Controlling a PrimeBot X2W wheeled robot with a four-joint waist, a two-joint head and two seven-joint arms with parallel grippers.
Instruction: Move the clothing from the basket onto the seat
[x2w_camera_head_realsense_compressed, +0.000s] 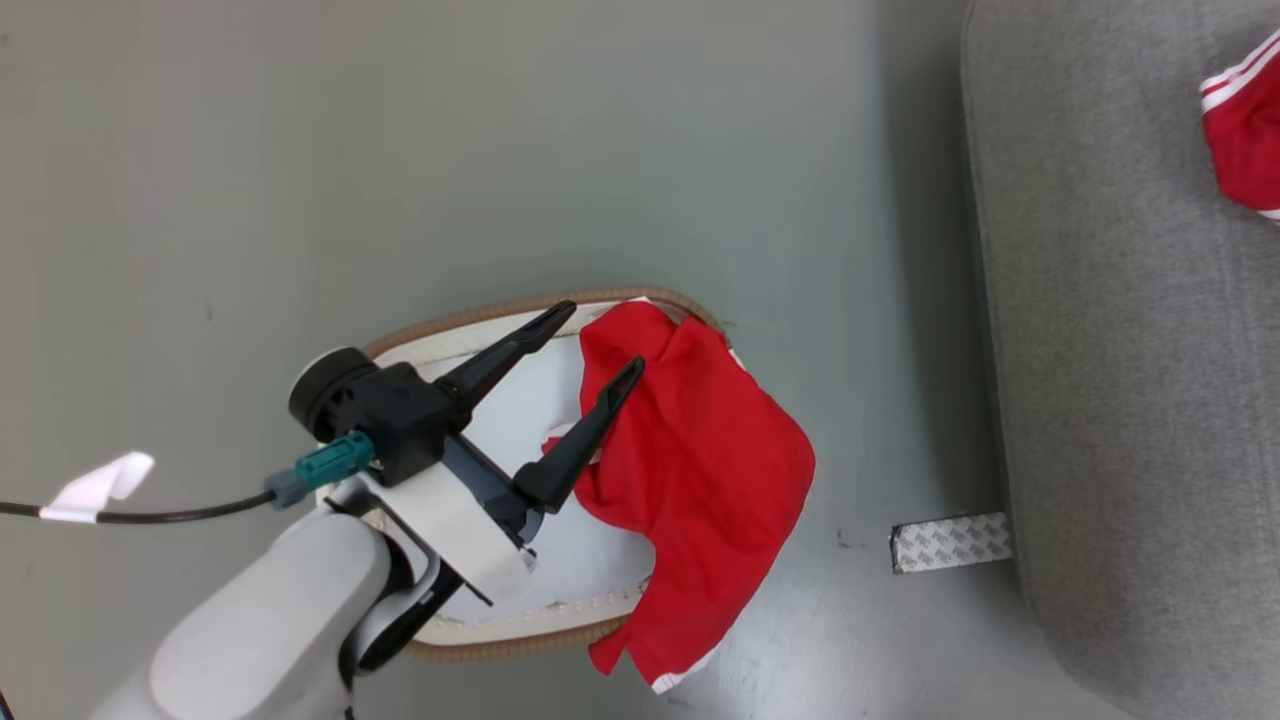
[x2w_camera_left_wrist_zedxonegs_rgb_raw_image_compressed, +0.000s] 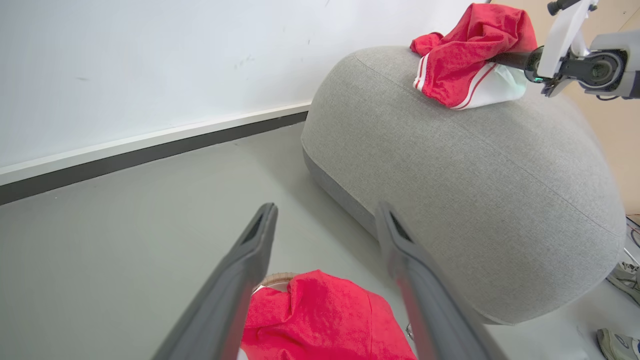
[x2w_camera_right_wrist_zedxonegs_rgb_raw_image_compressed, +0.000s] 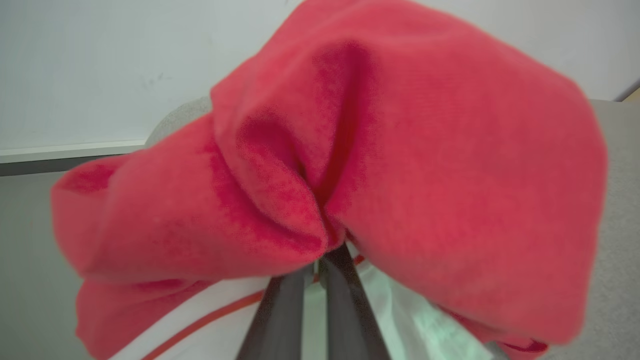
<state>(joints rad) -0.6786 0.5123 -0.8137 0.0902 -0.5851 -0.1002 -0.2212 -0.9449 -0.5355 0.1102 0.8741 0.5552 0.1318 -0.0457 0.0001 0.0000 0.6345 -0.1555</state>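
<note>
The left gripper needs to grab the red garment (x2w_camera_head_realsense_compressed: 727, 480) next by its bunched fold inside the basket, since the rest hangs smooth over the basket's rim.
One red garment (x2w_camera_head_realsense_compressed: 700, 470) drapes over the right rim of the white basket (x2w_camera_head_realsense_compressed: 470, 325) and hangs down toward the floor. My left gripper (x2w_camera_head_realsense_compressed: 600, 340) hovers open over the basket, its nearer fingertip at the cloth's left edge. The same garment (x2w_camera_left_wrist_zedxonegs_rgb_raw_image_compressed: 320, 325) lies below and between those spread fingers (x2w_camera_left_wrist_zedxonegs_rgb_raw_image_compressed: 240, 280). A second red garment (x2w_camera_left_wrist_zedxonegs_rgb_raw_image_compressed: 465, 55) with white striped trim rests on top of the grey seat (x2w_camera_left_wrist_zedxonegs_rgb_raw_image_compressed: 475, 175), and my right gripper (x2w_camera_right_wrist_zedxonegs_rgb_raw_image_compressed: 315, 265) is shut on a fold of this cloth (x2w_camera_right_wrist_zedxonegs_rgb_raw_image_compressed: 350, 165). Part of it (x2w_camera_head_realsense_compressed: 1245, 125) lies at the seat's (x2w_camera_head_realsense_compressed: 1130, 350) far right.
Grey floor surrounds the basket, and a patch of grey tape (x2w_camera_head_realsense_compressed: 950, 542) lies by the seat's base. A white wall with a dark baseboard (x2w_camera_left_wrist_zedxonegs_rgb_raw_image_compressed: 150, 155) runs behind. Shoes (x2w_camera_left_wrist_zedxonegs_rgb_raw_image_compressed: 620, 285) lie on the floor beside the seat's far end.
</note>
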